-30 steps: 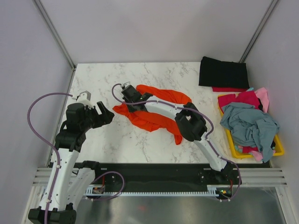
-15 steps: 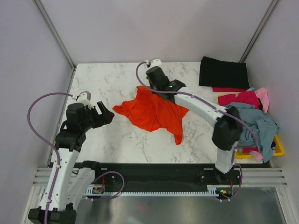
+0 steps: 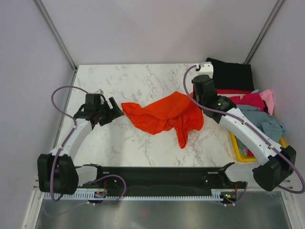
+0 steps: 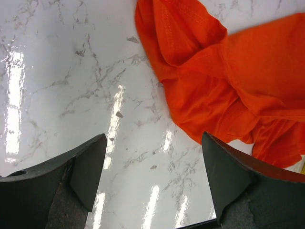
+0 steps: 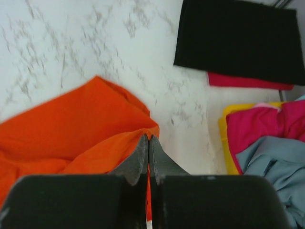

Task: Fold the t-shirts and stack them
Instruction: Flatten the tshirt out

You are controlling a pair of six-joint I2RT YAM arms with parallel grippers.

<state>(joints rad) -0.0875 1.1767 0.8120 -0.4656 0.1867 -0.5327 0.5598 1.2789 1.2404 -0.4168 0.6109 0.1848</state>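
Note:
My right gripper holds the t-shirt's edge, so my left gripper should next grab the orange t-shirt's far corner (image 3: 126,107) (image 4: 147,8), opposite that edge. Then the t-shirt can be spread for folding.
The bright orange t-shirt (image 3: 164,116) lies rumpled in the middle of the marble table. My right gripper (image 3: 196,99) is shut on its right edge (image 5: 143,131) and holds that edge up. My left gripper (image 3: 114,110) is open and empty, just left of the shirt's left corner (image 4: 181,43), not touching it. A folded black t-shirt (image 3: 228,74) lies at the back right on top of a red one (image 3: 233,91); both show in the right wrist view (image 5: 238,38). Pink, red and grey-blue shirts (image 3: 255,125) are heaped in the bin.
A yellow plastic bin (image 3: 284,151) stands at the table's right edge, piled with shirts, close to my right arm. Grey walls enclose the table on the left, back and right. Bare marble (image 3: 109,81) lies left and behind the orange shirt.
My right gripper has dragged the orange shirt's edge from the left, across the back, to the right, spreading the shirt. My left gripper has come down beside the shirt's left corner.

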